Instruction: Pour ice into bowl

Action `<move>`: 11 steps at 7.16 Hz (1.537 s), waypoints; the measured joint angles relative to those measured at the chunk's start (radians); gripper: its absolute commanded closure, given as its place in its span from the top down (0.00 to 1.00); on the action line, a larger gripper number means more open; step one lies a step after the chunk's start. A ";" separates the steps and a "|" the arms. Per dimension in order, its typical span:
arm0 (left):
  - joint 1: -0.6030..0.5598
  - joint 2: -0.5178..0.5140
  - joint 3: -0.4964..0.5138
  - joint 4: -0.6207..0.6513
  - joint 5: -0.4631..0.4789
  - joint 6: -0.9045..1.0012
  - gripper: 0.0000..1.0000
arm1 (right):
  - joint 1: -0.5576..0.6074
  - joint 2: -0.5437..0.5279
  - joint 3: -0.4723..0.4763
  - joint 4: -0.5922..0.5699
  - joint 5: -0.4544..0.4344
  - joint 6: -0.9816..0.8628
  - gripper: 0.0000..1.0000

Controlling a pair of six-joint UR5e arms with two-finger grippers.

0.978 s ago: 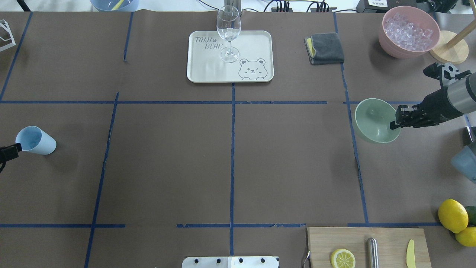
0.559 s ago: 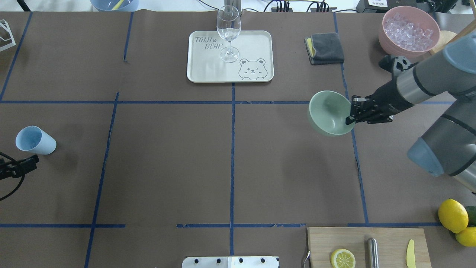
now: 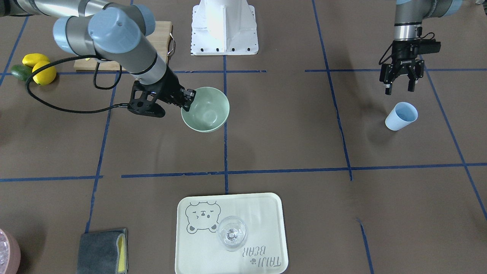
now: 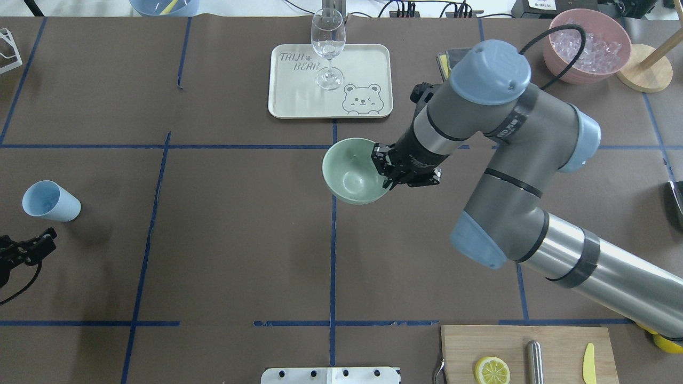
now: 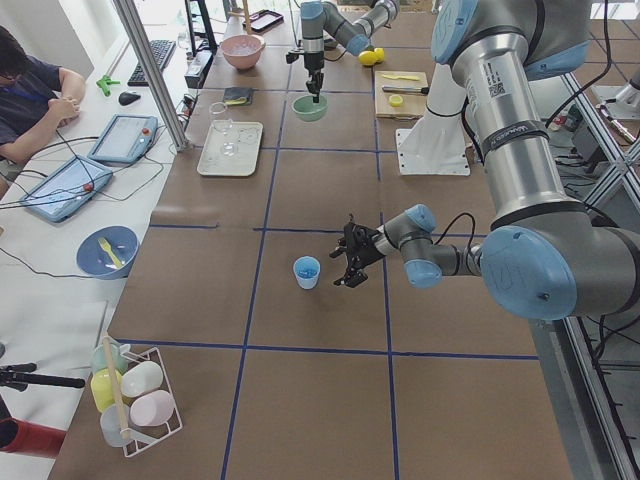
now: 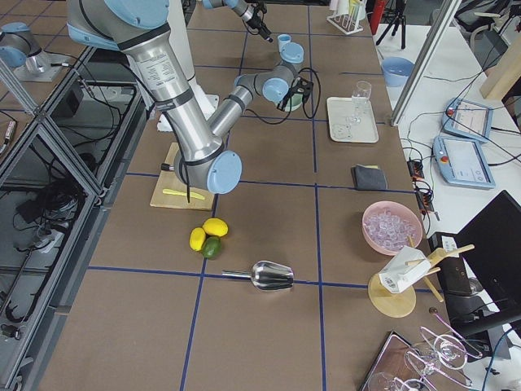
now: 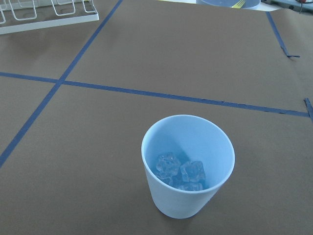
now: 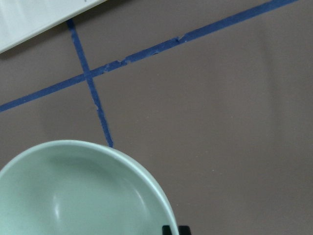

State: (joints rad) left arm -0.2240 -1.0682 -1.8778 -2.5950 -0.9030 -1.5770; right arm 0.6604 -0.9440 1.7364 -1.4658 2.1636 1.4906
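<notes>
Next, my left gripper grabs the light blue cup around its side (image 3: 395, 121) to hold the cup upright, since loose ice cubes lie inside.
The pale mint-green bowl (image 4: 349, 173) is at the table's middle, over the centre tape line; it also shows in the front view (image 3: 207, 110) and the right wrist view (image 8: 73, 196). My right gripper (image 4: 383, 172) is shut on its right rim. A few clear ice cubes (image 7: 181, 172) lie in the light blue cup (image 7: 188, 166), which stands upright at the left (image 4: 50, 201). My left gripper (image 3: 398, 90) is open and empty, a short way from the cup on the robot's side.
A white bear tray (image 4: 363, 64) with a wine glass (image 4: 327, 42) stands at the far middle. A pink bowl (image 4: 555, 53) full of ice is far right. A grey cloth (image 3: 101, 251), a cutting board (image 4: 560, 341) with a lemon slice (image 4: 492, 369), lemons (image 3: 38, 68).
My right arm has carried the bowl leftward from the table's right side to the centre line. My left gripper has come down near the blue cup.
</notes>
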 measured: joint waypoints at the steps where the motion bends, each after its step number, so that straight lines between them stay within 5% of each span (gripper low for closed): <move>1: 0.007 -0.018 0.021 -0.009 0.049 -0.004 0.95 | -0.027 0.076 -0.062 -0.023 -0.016 0.023 0.00; 5: 0.014 -0.096 0.120 -0.010 0.221 0.005 0.99 | -0.118 0.337 -0.364 -0.025 -0.087 0.095 0.00; 11: 0.020 -0.203 0.235 -0.006 0.291 0.042 0.99 | -0.148 0.474 -0.566 0.002 -0.097 0.114 0.00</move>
State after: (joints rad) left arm -0.2041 -1.2711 -1.6431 -2.6011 -0.6117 -1.5350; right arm 0.5123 -0.4698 1.1706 -1.4638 2.0664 1.6048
